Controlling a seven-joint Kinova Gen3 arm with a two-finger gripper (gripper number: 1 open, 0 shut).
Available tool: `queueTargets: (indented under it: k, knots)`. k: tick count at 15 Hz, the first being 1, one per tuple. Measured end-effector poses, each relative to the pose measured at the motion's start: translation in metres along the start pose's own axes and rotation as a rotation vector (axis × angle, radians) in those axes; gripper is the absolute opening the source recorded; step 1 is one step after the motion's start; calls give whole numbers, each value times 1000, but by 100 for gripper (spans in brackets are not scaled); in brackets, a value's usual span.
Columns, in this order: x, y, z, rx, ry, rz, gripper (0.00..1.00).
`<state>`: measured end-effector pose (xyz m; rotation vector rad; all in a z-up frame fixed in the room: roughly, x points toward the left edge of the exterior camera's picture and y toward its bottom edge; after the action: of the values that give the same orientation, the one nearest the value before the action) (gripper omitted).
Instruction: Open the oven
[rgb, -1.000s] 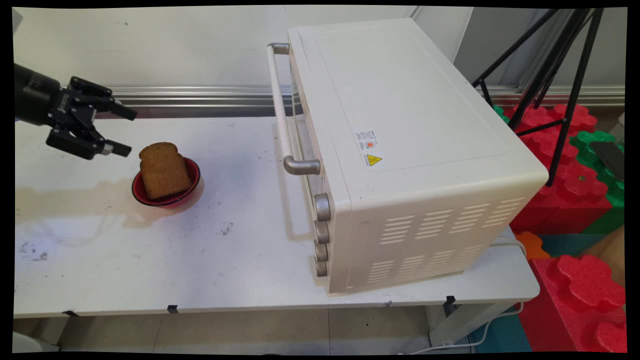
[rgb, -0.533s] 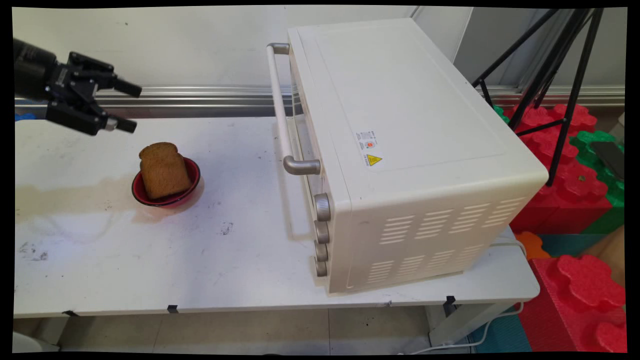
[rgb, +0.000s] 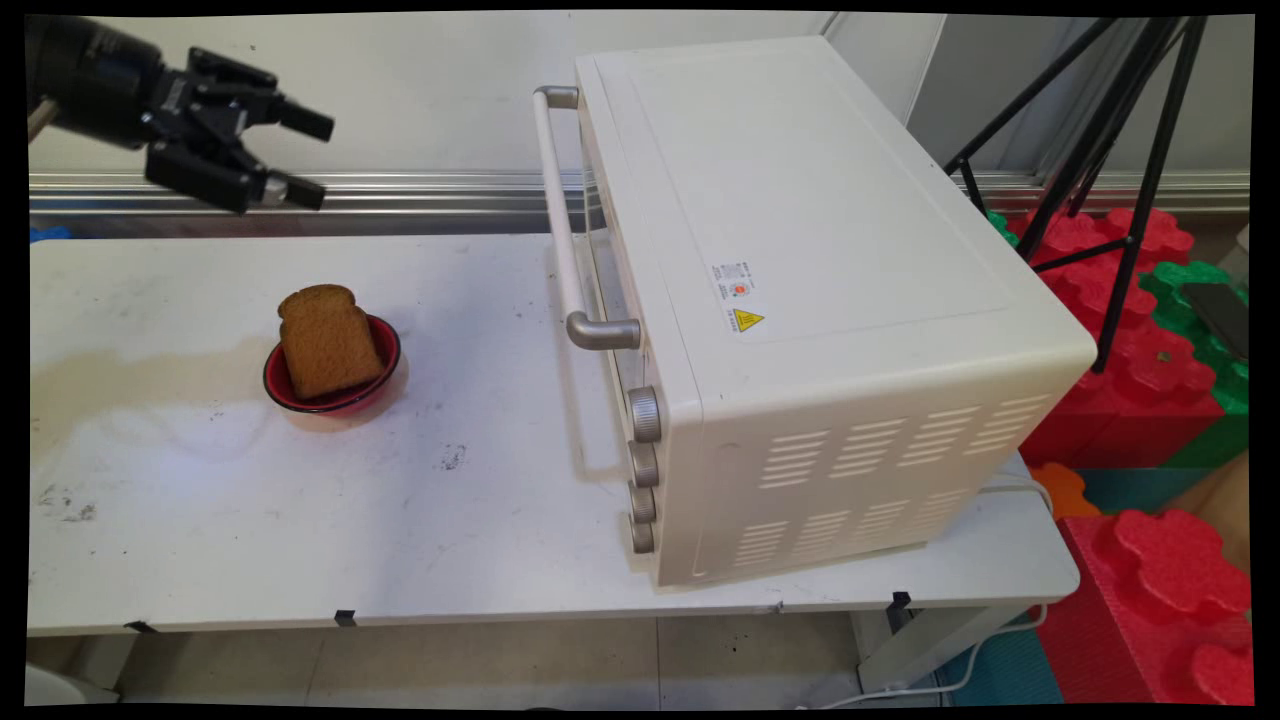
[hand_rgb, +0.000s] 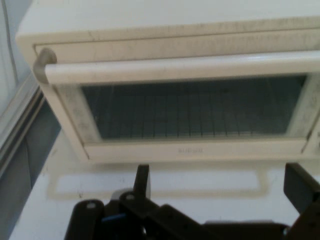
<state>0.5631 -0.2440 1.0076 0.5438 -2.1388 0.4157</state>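
Note:
The cream toaster oven needs to be opened, so I will next pull down its glass door (hand_rgb: 195, 110) by the long bar handle (hand_rgb: 185, 68) with my gripper's fingers shut and hooked behind the bar.
My gripper (rgb: 312, 155) hangs open and empty high over the table's far left, pointing right toward the oven. A cream toaster oven (rgb: 800, 290) stands on the right of the table with its door shut and a long bar handle (rgb: 560, 215) across the front. In the hand view the oven (hand_rgb: 175, 30) fills the top, its handle (hand_rgb: 175, 70) and glass door (hand_rgb: 195, 112) straight ahead, and my gripper (hand_rgb: 217, 182) is spread wide at the bottom. A brown slice of bread (rgb: 325, 340) stands in a red bowl (rgb: 385, 345) below and to the right of the gripper.
Knobs (rgb: 645, 412) run down the oven's front right side. A brownish shadow falls on the table left of the bowl. A black tripod (rgb: 1120, 150) and red and green foam blocks (rgb: 1150, 370) stand off the table's right end.
The gripper has risen and moved right, away from the bread and bowl, toward the oven's handle. Bread, bowl and oven have not moved.

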Motion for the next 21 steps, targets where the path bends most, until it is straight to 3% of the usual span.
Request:
queueTargets:
  k: [14, 21]
  knots:
    - [45, -43, 79, -39, 93, 61, 100]
    - [52, -48, 117, -51, 124, 36, 100]
